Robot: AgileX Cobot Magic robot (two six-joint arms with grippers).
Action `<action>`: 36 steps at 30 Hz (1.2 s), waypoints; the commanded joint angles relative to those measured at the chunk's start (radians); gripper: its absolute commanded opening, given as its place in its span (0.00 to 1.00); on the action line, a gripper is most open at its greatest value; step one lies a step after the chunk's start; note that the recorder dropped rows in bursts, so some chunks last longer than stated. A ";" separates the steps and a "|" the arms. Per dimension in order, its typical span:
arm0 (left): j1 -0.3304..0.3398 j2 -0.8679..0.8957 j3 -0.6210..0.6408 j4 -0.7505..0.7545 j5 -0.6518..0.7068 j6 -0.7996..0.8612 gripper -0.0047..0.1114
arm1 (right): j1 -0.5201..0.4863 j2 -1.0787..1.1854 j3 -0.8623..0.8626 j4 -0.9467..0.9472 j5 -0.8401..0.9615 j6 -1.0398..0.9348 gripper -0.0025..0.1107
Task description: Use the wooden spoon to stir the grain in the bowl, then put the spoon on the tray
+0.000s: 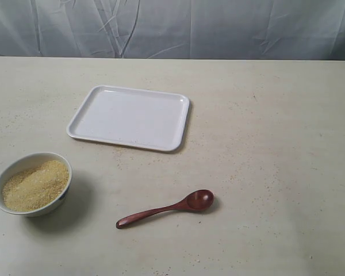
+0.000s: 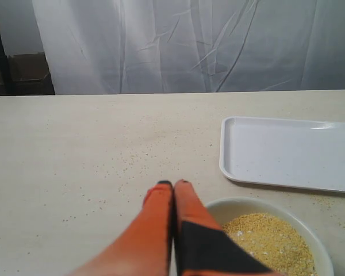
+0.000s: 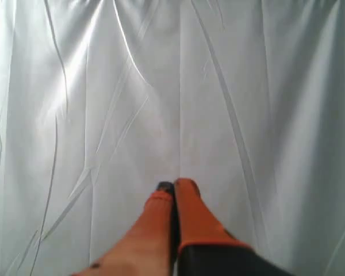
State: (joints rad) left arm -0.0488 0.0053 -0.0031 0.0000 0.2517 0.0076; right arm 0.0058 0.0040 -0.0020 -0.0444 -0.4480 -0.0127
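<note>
I should grab the wooden spoon with my right gripper by its handle (image 1: 142, 215) to stir the grain in the bowl (image 1: 33, 183).
The wooden spoon (image 1: 168, 209) lies on the table near the front, head toward the right, handle pointing left. The bowl (image 1: 33, 183) (image 2: 287, 208) sits at the front left, filled with pale yellow grain (image 1: 35, 185) (image 2: 270, 241). The white tray (image 1: 130, 117) (image 2: 290, 152) rests empty behind them. Neither arm shows in the exterior view. My left gripper (image 2: 173, 184) is shut with nothing in it and is held back away from the bowl. My right gripper (image 3: 174, 186) is shut and empty, facing only the white curtain.
A wrinkled white curtain (image 1: 172, 27) hangs behind the table's far edge. Loose grains are scattered over the beige tabletop (image 1: 264, 161). A dark stand and a box (image 2: 23, 72) show past the table's edge in the left wrist view.
</note>
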 commanded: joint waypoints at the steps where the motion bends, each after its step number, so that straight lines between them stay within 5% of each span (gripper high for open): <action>1: -0.004 -0.005 0.003 0.000 -0.014 0.000 0.04 | -0.006 -0.004 0.002 0.006 -0.029 -0.008 0.01; 7: -0.004 -0.005 0.003 0.000 -0.014 0.000 0.04 | -0.006 0.043 -0.026 0.057 0.157 -0.015 0.01; 14: -0.004 -0.005 0.003 0.000 -0.014 0.000 0.04 | -0.006 0.375 -0.419 0.137 0.760 -0.015 0.01; 19: -0.004 -0.005 0.003 0.000 -0.014 0.000 0.04 | -0.005 0.679 -0.613 0.164 0.924 -0.015 0.01; 22: -0.004 -0.005 0.003 0.000 -0.014 0.000 0.04 | -0.005 0.827 -0.639 0.279 0.973 -0.056 0.01; 24: -0.004 -0.005 0.003 0.000 -0.014 0.000 0.04 | -0.001 0.964 -0.652 0.482 1.073 -0.263 0.01; 29: -0.004 -0.005 0.003 0.000 -0.014 0.000 0.04 | 0.258 1.201 -0.708 0.797 1.086 -0.554 0.01; 36: -0.004 -0.005 0.003 0.000 -0.014 0.000 0.04 | 0.681 1.480 -0.895 0.585 1.033 -0.792 0.02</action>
State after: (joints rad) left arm -0.0488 0.0053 -0.0031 0.0000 0.2517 0.0076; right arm 0.6016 1.4170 -0.8570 0.6478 0.6104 -0.7495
